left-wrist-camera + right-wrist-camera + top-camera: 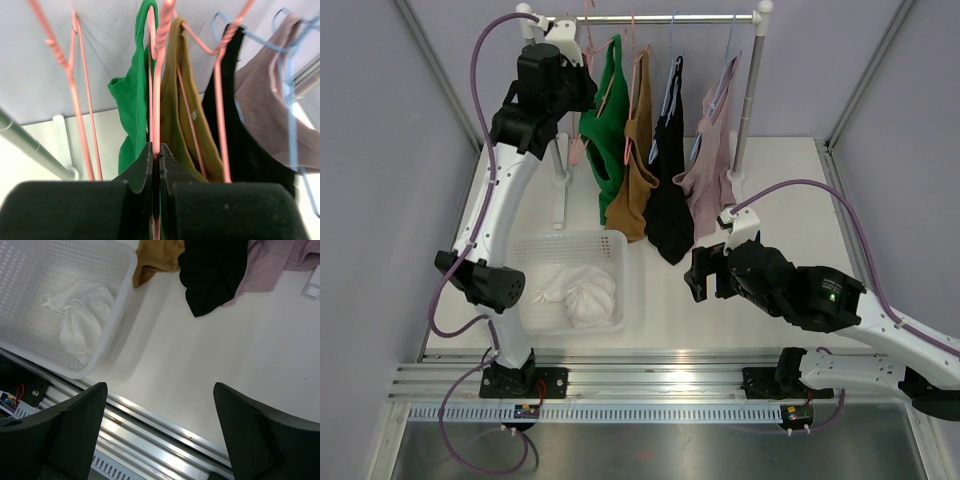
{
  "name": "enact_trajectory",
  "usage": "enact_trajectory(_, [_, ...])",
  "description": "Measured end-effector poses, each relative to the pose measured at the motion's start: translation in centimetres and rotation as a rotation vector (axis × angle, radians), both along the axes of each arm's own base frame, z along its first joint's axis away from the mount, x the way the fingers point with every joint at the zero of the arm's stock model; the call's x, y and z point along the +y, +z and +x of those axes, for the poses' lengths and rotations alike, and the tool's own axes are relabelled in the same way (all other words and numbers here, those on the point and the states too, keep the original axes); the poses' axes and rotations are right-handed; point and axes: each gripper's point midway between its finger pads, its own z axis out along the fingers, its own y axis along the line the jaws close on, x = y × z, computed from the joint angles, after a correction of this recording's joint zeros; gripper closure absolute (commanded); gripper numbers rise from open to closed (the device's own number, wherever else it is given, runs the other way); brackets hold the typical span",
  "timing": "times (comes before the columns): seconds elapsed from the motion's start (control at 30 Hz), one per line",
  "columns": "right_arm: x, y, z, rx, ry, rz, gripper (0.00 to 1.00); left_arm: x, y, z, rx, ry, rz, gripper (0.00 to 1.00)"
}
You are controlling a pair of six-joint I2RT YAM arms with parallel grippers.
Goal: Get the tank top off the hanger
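The green tank top needs to come off, so my right gripper will grab its shoulder strap (141,36). The gripper's fingers should leave out the pink hanger wire (156,100).
Several tank tops hang on hangers from a rail (660,17): green (605,130), mustard (638,160), black (668,190) and mauve (712,165). My left gripper (588,95) is raised at the rail's left end. In the left wrist view it (156,150) is shut on the pink hanger wire (156,100) that carries the green tank top (131,110). My right gripper (698,272) hangs low over the table below the black top's hem (215,275). It is open and empty (159,390).
A white basket (620,240) holding a white cloth (575,290) stands at front left, also in the right wrist view (120,315). An empty pink hanger (80,100) hangs left of the green top. The rack's posts (750,90) stand at both ends.
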Motion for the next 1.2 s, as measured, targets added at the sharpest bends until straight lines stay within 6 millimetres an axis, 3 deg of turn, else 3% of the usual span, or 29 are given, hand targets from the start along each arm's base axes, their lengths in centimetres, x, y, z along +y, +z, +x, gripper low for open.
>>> enact_trajectory(0.2, [0.0,0.5,-0.1,-0.003,0.004,0.014,0.06,1.5,4.6,-5.0,-0.043,0.012,-0.069,1.00])
enact_trajectory(0.33, [0.2,1.0,-0.2,-0.004,0.012,0.028,0.06,2.1,5.4,-8.0,-0.029,0.001,-0.117,1.00])
enact_trajectory(0.47, [0.4,1.5,-0.3,-0.006,0.029,0.038,0.06,1.9,3.8,-11.3,0.027,-0.035,-0.157,1.00])
enact_trajectory(0.63, [0.9,2.0,-0.5,-0.012,0.061,0.049,0.06,1.7,1.8,-17.2,0.070,-0.089,-0.193,1.00])
enact_trajectory(0.93, [2.7,3.8,-0.7,-0.052,0.136,0.121,0.07,4.0,2.4,-28.9,-0.048,-0.211,-0.308,1.00])
enact_trajectory(1.03, [3.5,5.0,-0.3,-0.096,0.153,0.155,0.07,3.3,1.9,-31.4,-0.071,-0.313,-0.332,1.00])
enact_trajectory(1.2, [5.6,7.6,1.3,-0.184,0.162,0.178,0.08,0.7,-0.6,-33.6,-0.008,-0.506,-0.338,1.00])
